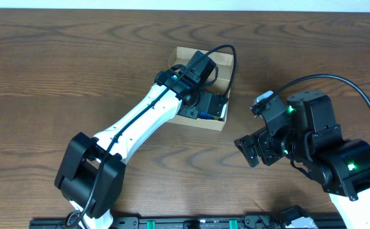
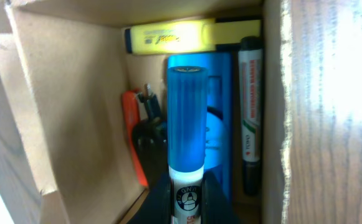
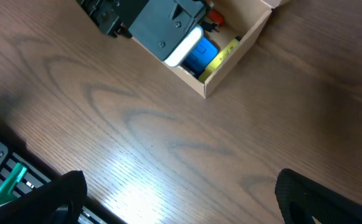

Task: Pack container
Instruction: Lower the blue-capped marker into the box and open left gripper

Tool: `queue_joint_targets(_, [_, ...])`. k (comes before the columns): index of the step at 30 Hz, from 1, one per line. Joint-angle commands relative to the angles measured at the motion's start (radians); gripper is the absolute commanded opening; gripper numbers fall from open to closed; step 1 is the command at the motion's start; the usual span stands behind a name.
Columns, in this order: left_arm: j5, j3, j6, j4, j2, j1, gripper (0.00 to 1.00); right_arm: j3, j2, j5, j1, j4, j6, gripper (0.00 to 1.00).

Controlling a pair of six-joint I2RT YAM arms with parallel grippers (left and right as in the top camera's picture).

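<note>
The pen's blue cap (image 2: 187,121) is lined up over the blue item (image 2: 219,148), inside the sides of the box, so my left gripper will let go of the pen.
The container (image 1: 230,76), a small tan cardboard box, lies open at the table's middle. My left gripper (image 1: 205,105) reaches down into it, shut on a white pen with a blue cap (image 2: 186,118) that stands between the jaws (image 2: 187,202). Under it in the box lie a yellow highlighter (image 2: 181,37), a blue item (image 2: 221,130), a black marker (image 2: 250,124) and an orange-handled tool (image 2: 133,127). My right gripper (image 1: 251,145) hovers over bare wood to the right of the box, open and empty (image 3: 187,205). The right wrist view shows the box (image 3: 233,53) ahead.
The brown wooden table (image 1: 57,76) stretches to both sides of the box. A black rail (image 1: 191,224) with green parts runs along the near edge. The box walls stand close on both sides of the held pen.
</note>
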Motion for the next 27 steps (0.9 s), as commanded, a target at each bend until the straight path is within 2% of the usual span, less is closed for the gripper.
queue_joint_targets(1, [0.048,0.014,0.022,-0.017,0.005,0.004,0.06,0.003,0.000,0.002,-0.006,0.001,0.011,0.99])
queue_joint_targets(3, [0.048,0.014,0.021,-0.021,0.005,0.004,0.06,0.003,0.000,0.002,-0.006,0.001,0.011,0.99])
queue_joint_targets(4, [0.047,0.014,0.018,-0.021,0.005,0.004,0.12,0.003,0.000,0.002,-0.006,0.001,0.011,0.99])
queue_joint_targets(5, [0.047,0.014,0.018,-0.021,0.005,0.004,0.28,0.003,0.000,0.002,-0.006,0.001,0.011,0.99])
queue_joint_targets(6, [0.047,0.014,0.016,-0.021,0.005,0.004,0.35,0.003,0.000,0.002,-0.006,0.001,0.011,0.99])
queue_joint_targets(10, [0.047,0.014,-0.049,-0.021,0.005,0.003,0.43,0.003,0.000,0.002,-0.006,0.001,0.011,0.99])
queue_joint_targets(17, [0.020,0.015,-0.204,-0.021,-0.017,0.003,0.44,0.003,0.000,0.002,-0.006,0.001,0.011,0.99])
queue_joint_targets(22, [0.016,0.026,-0.399,-0.021,-0.099,0.006,0.45,0.003,0.000,0.002,-0.006,0.001,0.011,0.99])
queue_joint_targets(27, [0.001,0.027,-0.580,-0.026,-0.212,0.016,0.54,0.003,0.000,0.002,-0.006,0.001,0.011,0.99])
